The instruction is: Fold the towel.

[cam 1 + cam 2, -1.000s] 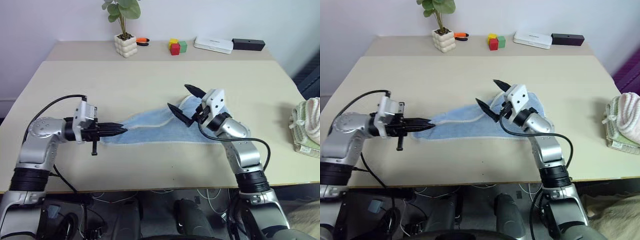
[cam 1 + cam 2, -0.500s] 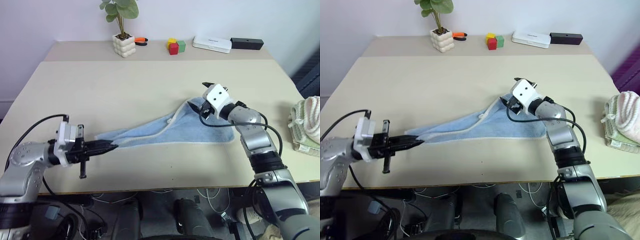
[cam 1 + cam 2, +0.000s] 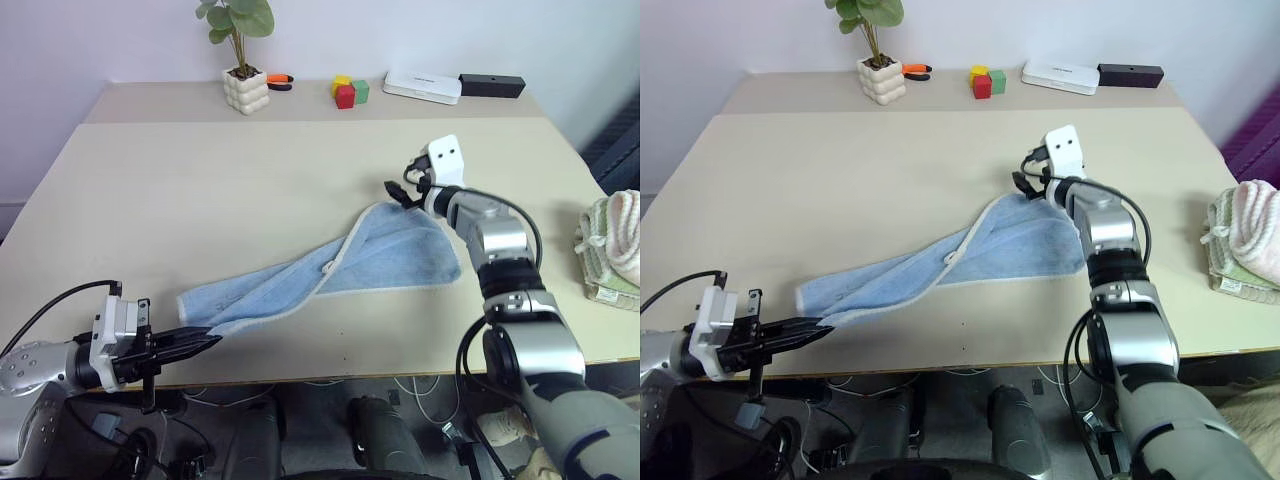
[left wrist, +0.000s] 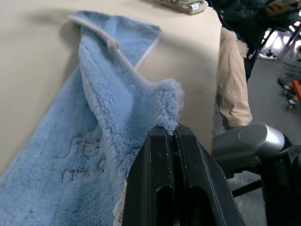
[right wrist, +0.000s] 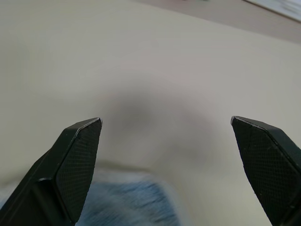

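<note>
My right gripper should lower about 5 cm toward the towel's corner first, before closing on it. Bare table shows between my fingers, above the towel's corner, so closing now would miss.
The light blue towel lies stretched in a long slant across the table, from the near left edge up to the middle right, with one long side folded over. My left gripper is shut on the towel's near left corner at the table's front edge. The left wrist view shows that gripper pinching the fluffy corner of the towel, with a dark printed mark nearby. My right gripper hovers open just past the towel's far right corner. Its fingertips stand wide apart with nothing between them, and the towel shows blurred below.
A cream and pale green folded towel stack sits at the right edge. Along the back stand a potted plant, coloured blocks, a white box and a black box. Bare table spreads behind the towel.
My left gripper has pulled the towel's corner back to the near left edge, drawing the cloth long. My right gripper has moved away from me, to beyond the far corner.
</note>
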You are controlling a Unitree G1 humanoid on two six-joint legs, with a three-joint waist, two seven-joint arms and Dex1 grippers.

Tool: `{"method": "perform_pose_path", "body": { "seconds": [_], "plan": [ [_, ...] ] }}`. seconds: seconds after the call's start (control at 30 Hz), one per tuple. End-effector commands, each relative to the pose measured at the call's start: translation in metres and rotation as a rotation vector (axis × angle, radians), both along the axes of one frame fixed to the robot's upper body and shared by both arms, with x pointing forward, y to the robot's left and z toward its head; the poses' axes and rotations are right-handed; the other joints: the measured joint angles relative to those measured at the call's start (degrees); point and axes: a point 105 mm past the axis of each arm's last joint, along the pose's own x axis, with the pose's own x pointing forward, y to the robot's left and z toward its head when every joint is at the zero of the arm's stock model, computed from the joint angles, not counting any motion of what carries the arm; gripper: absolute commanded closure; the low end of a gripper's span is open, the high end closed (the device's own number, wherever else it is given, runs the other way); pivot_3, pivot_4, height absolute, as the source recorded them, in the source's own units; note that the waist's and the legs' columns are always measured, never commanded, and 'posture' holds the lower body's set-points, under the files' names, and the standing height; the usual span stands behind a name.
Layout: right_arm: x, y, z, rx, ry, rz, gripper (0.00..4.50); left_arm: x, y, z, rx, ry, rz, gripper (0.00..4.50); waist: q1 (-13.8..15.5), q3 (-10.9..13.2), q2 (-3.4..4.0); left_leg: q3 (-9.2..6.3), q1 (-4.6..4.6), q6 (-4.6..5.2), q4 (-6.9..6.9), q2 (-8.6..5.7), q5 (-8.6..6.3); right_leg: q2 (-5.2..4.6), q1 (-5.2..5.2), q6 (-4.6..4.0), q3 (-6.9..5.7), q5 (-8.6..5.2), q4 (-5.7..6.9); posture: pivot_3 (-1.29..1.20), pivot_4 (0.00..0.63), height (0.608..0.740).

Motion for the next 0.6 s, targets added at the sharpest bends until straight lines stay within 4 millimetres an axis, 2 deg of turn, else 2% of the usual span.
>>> {"method": "perform_pose_path", "body": {
  "seconds": [0.03,0.17,0.33,0.53,0.57,0.6],
  "plan": [
    [0.005,-0.003,-0.001,0.026,0.066,-0.04,0.0,0.001,-0.004,0.011,-0.001,-0.066,-0.002,4.46,-0.4,0.0,0.0,0.0,0.0,0.0,0.0,0.0,0.0,0.0,0.0,0.0,0.0,0.0,0.0,0.0,0.15,0.74],
    [0.003,-0.001,-0.011,0.08,0.159,-0.025,0.0,0.002,-0.005,0.011,-0.007,-0.074,0.003,4.46,-0.6,0.0,0.01,0.01,-0.01,0.0,-0.05,0.0,0.0,0.02,-0.04,0.0,0.0,0.0,0.01,0.0,0.15,0.74],
    [0.0,-0.006,-0.028,-0.068,0.197,-0.012,0.0,0.003,-0.006,0.011,-0.008,-0.076,0.002,4.46,-0.7,0.0,0.02,0.04,-0.02,0.0,-0.06,0.0,0.0,0.03,-0.07,0.01,0.01,0.0,0.01,0.0,0.15,0.74],
    [-0.003,0.005,-0.046,-0.079,0.242,0.021,0.0,0.006,-0.009,0.013,-0.01,-0.087,-0.005,4.46,-0.7,0.0,0.0,0.04,-0.01,0.0,-0.04,0.0,0.0,0.04,-0.06,0.01,0.01,0.01,0.02,0.0,0.15,0.74],
    [-0.003,0.006,-0.047,-0.074,0.25,0.03,0.54,0.007,-0.009,0.013,-0.009,-0.09,-0.006,4.5,-0.7,0.0,0.0,0.04,-0.01,0.0,-0.04,0.0,0.0,0.04,-0.06,0.01,0.01,0.01,0.02,0.0,0.15,0.74],
    [-0.004,0.006,-0.049,-0.078,0.258,0.033,0.83,0.007,-0.008,0.014,-0.008,-0.095,-0.006,4.5,-0.8,0.0,0.0,0.04,0.0,0.0,-0.05,0.0,0.0,0.05,-0.06,0.01,0.01,0.01,0.02,0.0,0.15,0.74]
  ]
}}
